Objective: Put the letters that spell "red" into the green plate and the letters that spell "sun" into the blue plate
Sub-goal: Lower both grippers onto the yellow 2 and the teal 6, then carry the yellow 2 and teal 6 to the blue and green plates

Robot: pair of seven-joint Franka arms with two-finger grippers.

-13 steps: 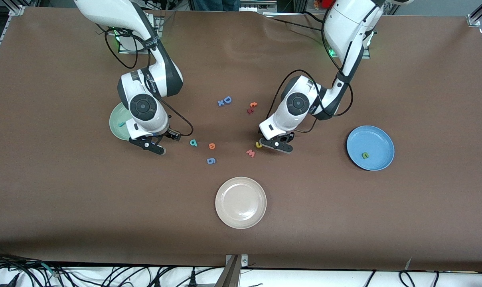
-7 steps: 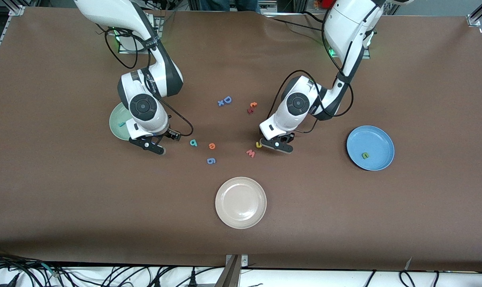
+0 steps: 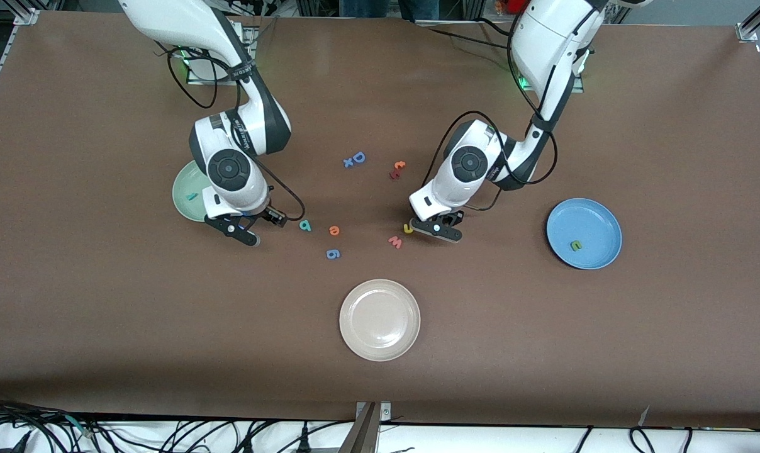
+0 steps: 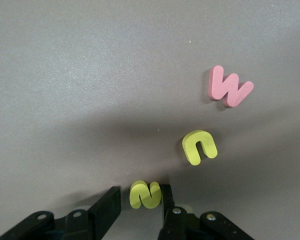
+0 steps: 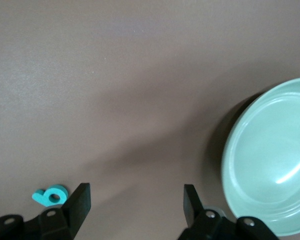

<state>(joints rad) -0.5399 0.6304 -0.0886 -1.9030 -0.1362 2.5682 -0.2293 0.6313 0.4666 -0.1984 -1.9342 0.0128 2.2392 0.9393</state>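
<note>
The robot's right gripper should next grab the teal letter across its round loop and stem, as it still lies on the table outside the green plate, which already holds another teal piece.
My left gripper is down at the table with a yellow "s" between its fingers. One finger touches the letter and a narrow gap remains at the other. The yellow "u" lies just beside it. The olive "n" rests in the blue plate. My right gripper hangs open over bare table between the green plate and the teal "d". A teal "r" lies in the green plate. The orange "e" sits next to the "d".
A pink "w" lies close to the "u". A blue "g" is nearer the camera than the "e". A blue "D" with a small "x" and an orange-red pair lie mid-table. A beige plate is nearest the camera.
The left gripper's fingers have drawn in around the yellow "s" while the hand stayed in place. The right arm has shifted only slightly.
</note>
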